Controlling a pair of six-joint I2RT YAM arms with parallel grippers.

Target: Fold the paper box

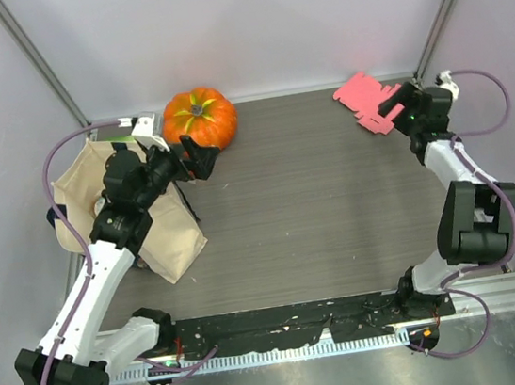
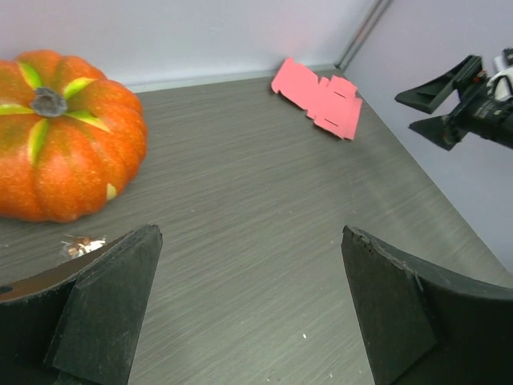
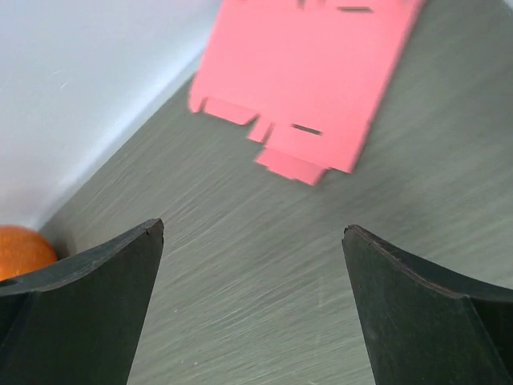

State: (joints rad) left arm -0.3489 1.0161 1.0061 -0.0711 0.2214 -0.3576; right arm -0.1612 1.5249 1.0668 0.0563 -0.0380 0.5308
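Note:
The paper box's flat sheet should be pinched next by its tabbed edge (image 1: 366, 120) (image 3: 285, 156) with my right gripper, so the opposite side stays free for my left gripper to fold.
The paper box (image 1: 366, 100) is a flat pink-red sheet with tabs and slots, lying unfolded at the table's far right corner. It also shows in the left wrist view (image 2: 319, 98) and in the right wrist view (image 3: 309, 72). My right gripper (image 1: 392, 106) is open and empty, just right of the sheet with its fingers pointing at it; in its own view (image 3: 252, 233) the sheet's tabbed edge lies a short way ahead of the fingertips. My left gripper (image 1: 198, 160) is open and empty at the far left, just below the pumpkin; its own view (image 2: 250, 241) shows bare table between the fingers.
An orange pumpkin (image 1: 198, 118) stands at the far left, close to my left gripper, and shows in the left wrist view (image 2: 64, 136). A beige tote bag (image 1: 163, 233) lies under the left arm. White walls close the table's back and sides.

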